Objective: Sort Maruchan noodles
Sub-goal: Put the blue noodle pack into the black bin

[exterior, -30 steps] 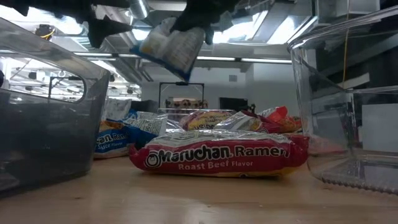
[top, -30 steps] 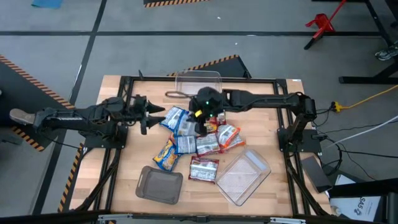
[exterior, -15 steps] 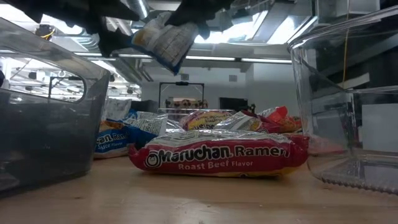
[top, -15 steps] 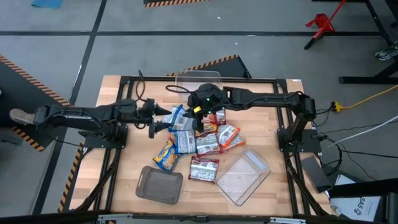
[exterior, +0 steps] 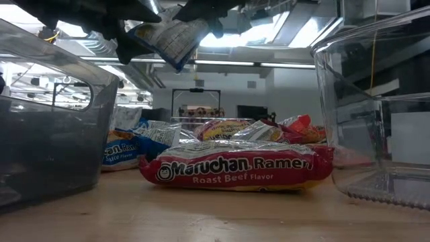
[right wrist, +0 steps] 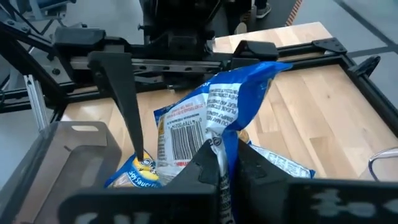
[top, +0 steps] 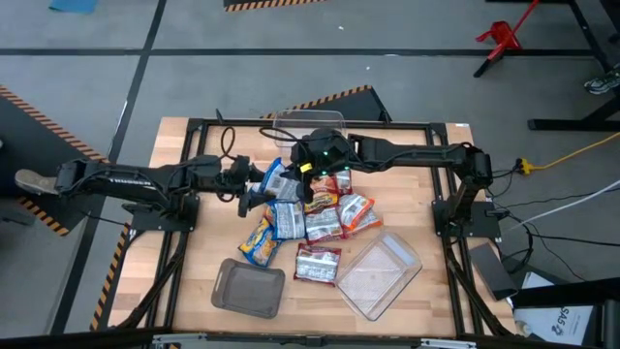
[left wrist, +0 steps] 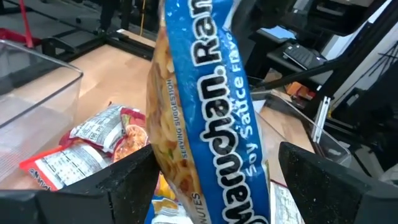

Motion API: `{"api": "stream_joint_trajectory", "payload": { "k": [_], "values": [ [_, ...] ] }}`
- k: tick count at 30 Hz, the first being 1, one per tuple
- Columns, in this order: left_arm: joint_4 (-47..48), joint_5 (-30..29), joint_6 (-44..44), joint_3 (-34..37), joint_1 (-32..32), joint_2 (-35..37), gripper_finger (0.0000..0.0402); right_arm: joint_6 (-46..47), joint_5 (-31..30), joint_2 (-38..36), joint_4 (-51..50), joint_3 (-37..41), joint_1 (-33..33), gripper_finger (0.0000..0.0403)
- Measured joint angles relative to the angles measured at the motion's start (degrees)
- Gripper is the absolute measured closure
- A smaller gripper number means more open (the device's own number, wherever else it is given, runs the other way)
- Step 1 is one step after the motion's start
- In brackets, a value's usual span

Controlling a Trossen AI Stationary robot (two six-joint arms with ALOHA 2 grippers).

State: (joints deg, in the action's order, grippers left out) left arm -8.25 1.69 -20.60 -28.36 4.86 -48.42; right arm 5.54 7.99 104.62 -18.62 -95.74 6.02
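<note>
My left gripper grips the blue Maruchan packet by its end printed with "MINUTES" next, to sort the packet.
A blue-and-yellow Maruchan noodle packet (top: 276, 180) hangs in the air over the pile of noodle packets (top: 320, 218) at the table's middle. My right gripper (top: 308, 171) is shut on it. In the low view the packet (exterior: 171, 42) is high above the table. My left gripper (top: 258, 190) is open at the packet's left. Its two fingers (left wrist: 134, 180) stand on either side of the packet (left wrist: 211, 106); I see no touch. A red Roast Beef packet (exterior: 235, 171) lies flat near the front. My right gripper pinches the blue packet's crimped end seam (right wrist: 219, 142) between its two shut fingers. It comes from above and from the table's right. The packet hangs tilted toward my left gripper, lifted clear of the pile and the table.
A grey tray (top: 249, 288) sits at the near left. One clear tub (top: 380, 276) is at the near right and another (top: 310, 126) at the far edge. The arms' black frame rails (top: 194, 126) border the wooden table.
My left gripper has gone toward the table's right until its open fingers stand around the blue packet. My right gripper has drawn the packet up and a little toward the far left, and the packet has tipped toward my left gripper.
</note>
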Motion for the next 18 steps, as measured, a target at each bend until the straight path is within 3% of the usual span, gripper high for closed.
{"api": "stream_joint_trajectory", "payload": {
  "k": [7, 18],
  "values": [
    [0.0, -1.2, -0.3, 0.0, 0.0, 0.0, 0.0115, 0.0, 0.5, 0.0, 4.3, 0.0, 0.0, 0.0401],
    [0.0, -4.6, -1.5, 0.0, 0.0, 0.0, 0.0242, 0.1, 0.4, 0.0, 5.1, 0.0, 0.0, 0.04]
  ]
}}
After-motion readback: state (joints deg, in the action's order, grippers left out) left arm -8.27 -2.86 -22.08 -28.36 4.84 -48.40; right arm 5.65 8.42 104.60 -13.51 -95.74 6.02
